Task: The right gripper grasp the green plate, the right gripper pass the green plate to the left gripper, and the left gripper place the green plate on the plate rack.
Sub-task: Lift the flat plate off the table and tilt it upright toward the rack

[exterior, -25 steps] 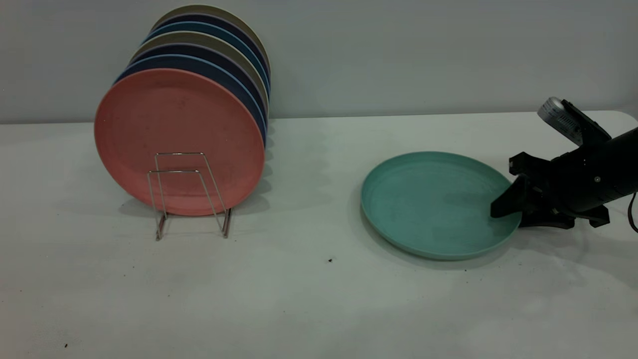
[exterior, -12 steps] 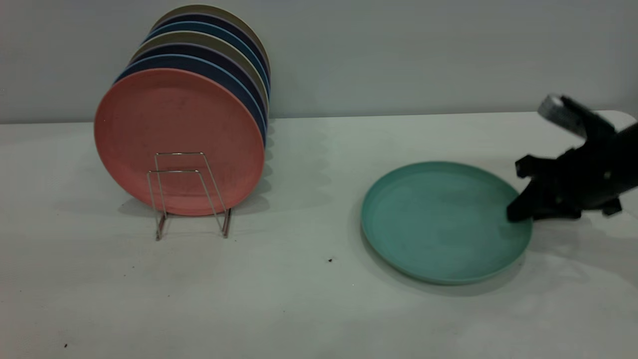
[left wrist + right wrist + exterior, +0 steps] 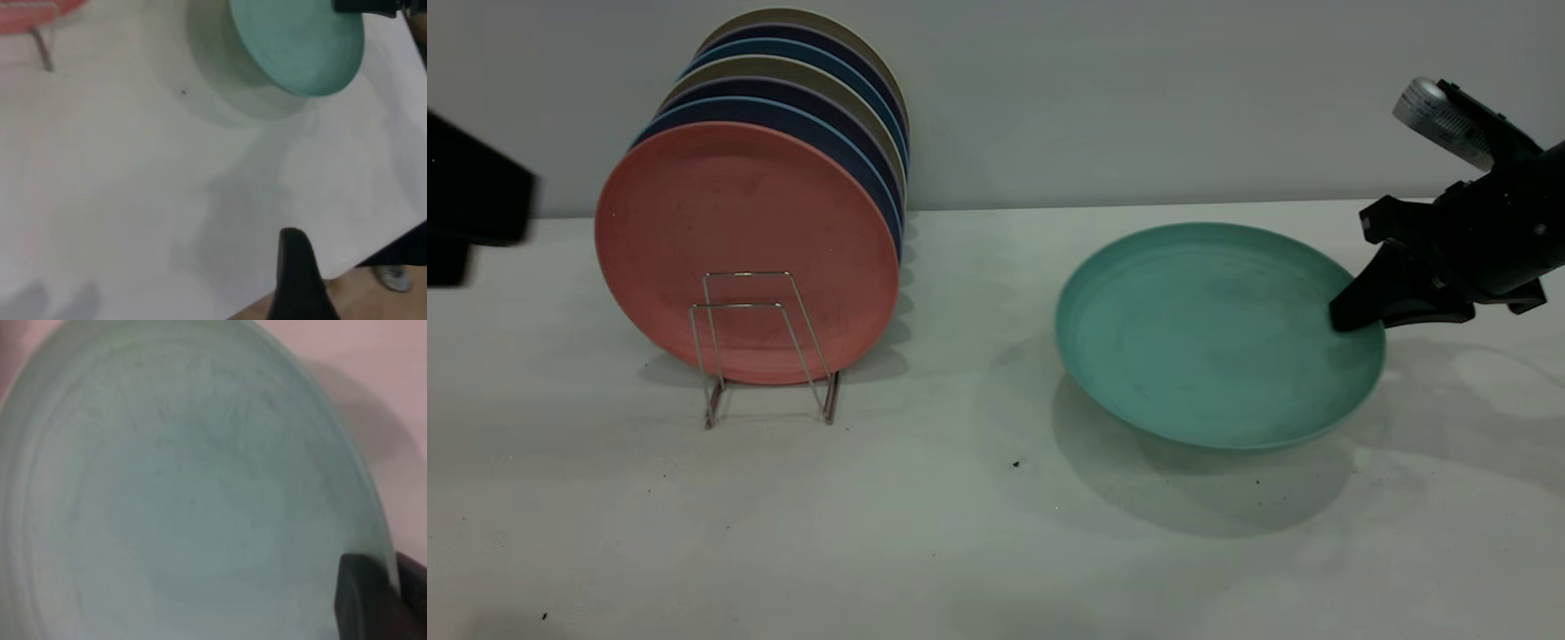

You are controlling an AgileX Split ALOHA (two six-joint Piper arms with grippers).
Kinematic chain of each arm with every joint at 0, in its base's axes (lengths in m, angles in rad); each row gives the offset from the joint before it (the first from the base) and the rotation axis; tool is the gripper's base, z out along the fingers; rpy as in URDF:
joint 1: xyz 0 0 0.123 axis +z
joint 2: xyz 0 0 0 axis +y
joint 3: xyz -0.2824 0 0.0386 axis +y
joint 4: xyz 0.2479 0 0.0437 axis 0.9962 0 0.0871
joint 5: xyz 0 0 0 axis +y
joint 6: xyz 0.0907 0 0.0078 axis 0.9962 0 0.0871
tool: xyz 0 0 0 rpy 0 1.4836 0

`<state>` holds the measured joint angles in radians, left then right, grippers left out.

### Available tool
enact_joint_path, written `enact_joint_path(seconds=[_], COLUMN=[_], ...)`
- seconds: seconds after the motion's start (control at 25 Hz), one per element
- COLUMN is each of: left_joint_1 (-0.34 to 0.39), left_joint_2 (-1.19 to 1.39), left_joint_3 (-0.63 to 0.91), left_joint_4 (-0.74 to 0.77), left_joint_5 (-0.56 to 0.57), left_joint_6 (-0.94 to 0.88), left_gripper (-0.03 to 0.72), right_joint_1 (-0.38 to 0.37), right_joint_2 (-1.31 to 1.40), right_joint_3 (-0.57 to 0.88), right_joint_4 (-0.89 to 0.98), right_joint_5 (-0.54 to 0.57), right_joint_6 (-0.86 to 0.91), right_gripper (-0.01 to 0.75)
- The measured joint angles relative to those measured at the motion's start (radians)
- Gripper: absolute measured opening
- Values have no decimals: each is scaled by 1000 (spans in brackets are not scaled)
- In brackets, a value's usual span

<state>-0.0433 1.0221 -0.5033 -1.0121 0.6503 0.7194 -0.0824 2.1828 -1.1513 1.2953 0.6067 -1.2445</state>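
My left gripper grabs the green plate by its free rim point(image 3: 1064, 302) next, to set it on the plate rack point(image 3: 760, 347).
The green plate point(image 3: 1209, 333) hangs above the table, tilted, with its shadow on the tabletop below. My right gripper point(image 3: 1356, 320) is shut on its right rim, one finger over the rim and one under it. In the right wrist view the green plate point(image 3: 187, 493) fills the picture and the right gripper point(image 3: 393, 587) pinches its edge. The left gripper point(image 3: 476, 209) shows as a dark shape at the far left, well away from the plate. From the left wrist the green plate point(image 3: 293, 40) lies far off. The plate rack point(image 3: 760, 347) stands at the left, its front wire loops bare.
Several upright plates fill the rack behind the front loops, a salmon-pink plate point(image 3: 738, 222) foremost. The white table point(image 3: 960, 533) lies open between rack and green plate. The table's near edge point(image 3: 373, 247) and the floor show in the left wrist view.
The right gripper has risen with the green plate, lifting it off the table and tilting it. The left gripper has come into view at the far left.
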Motion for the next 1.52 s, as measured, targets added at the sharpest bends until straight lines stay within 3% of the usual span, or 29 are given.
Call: enact_joint_path(seconds=[0.32,0.64,1.0,1.52], left_joint_1=[0,0,0,0], left_joint_2=[266,432,553,653], left_joint_3=[0,-17,-124,-174], left_joint_4=[-225,-437,-461,-514], left_joint_5=[-27,-48,-49,-52], left_joint_6=[193,398,415,427], left_gripper=[501,498,485,485], right_joint_1=[16,132,230,349], right_joint_2=[0,-1,-1,-1], right_joint_3=[0,-1,-108,-189], right_joint_4=[-4,6,26,100], right_joint_5=[132,136,267,297], right_joint_6=[21,27,42,79], right_gripper=[13,13,13,13])
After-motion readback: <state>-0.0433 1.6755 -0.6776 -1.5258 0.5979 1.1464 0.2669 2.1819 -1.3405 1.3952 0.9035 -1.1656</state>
